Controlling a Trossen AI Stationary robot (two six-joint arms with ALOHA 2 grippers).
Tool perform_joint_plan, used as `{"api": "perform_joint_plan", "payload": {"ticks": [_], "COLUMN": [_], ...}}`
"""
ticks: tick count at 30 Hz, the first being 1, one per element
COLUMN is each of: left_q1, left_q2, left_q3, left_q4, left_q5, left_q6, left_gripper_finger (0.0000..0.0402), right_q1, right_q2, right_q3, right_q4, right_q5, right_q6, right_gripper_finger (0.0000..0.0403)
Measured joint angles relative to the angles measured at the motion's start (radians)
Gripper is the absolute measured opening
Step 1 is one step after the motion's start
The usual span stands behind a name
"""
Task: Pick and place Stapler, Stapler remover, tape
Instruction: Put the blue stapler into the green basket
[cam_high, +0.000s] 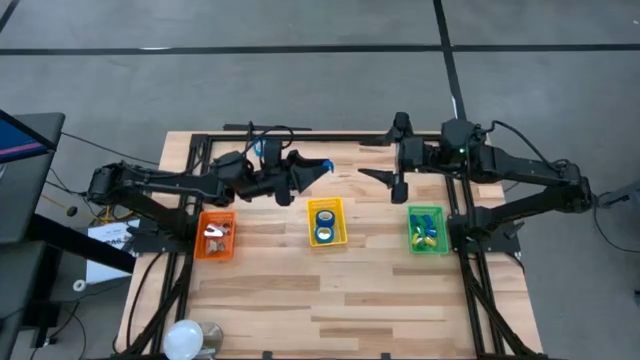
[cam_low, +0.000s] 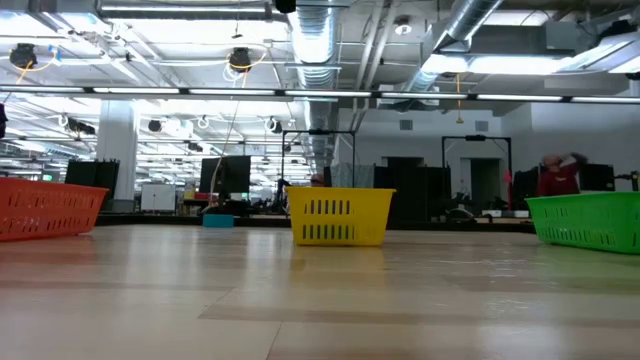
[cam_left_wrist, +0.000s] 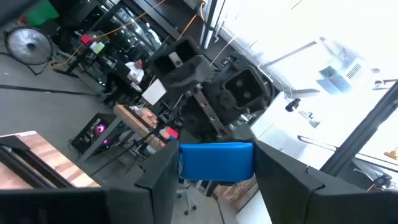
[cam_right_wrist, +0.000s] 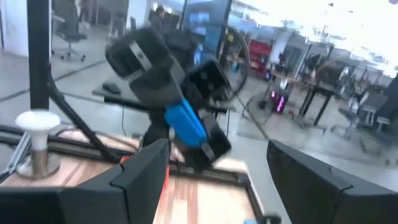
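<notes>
My right gripper grabs the blue stapler by its body next, to place the stapler in the green basket.
My left gripper is raised over the table's far middle, shut on a small blue blocky stapler, which fills the gap between its fingers in the left wrist view. My right gripper is open and faces it from the right, a short gap away. The right wrist view shows the blue stapler ahead. Blue tape rolls lie in the yellow basket. Pale stapler removers lie in the orange basket. My left gripper pinches the blue stapler by its two side faces between both fingers. The fingers come roughly level from the table's left. The stapler is lifted clear of the table and sticks out past the fingertips toward my right gripper.
The green basket at right holds blue and yellow pieces. In the low view the orange, yellow and green baskets stand in a row. A white round lamp sits at the near left corner. Black frame rails border the table.
</notes>
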Motion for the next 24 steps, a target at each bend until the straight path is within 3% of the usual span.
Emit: {"api": "perform_joint_plan", "payload": {"ticks": [19,24], "left_q1": [0.013,0.013], "left_q2": [0.000,0.000], "left_q3": [0.000,0.000], "left_q4": [0.011,0.011], "left_q5": [-0.001,-0.002], "left_q6": [-0.036,-0.044], "left_gripper_finger": [0.0182,0.0182], "right_q1": [0.064,0.064], "right_q2": [0.243,0.263], "right_q3": [0.001,0.002], "right_q4": [0.375,0.388], "right_q5": [0.004,0.017], "right_q6": [-0.083,-0.152], "right_gripper_finger": [0.0265,0.0265]}}
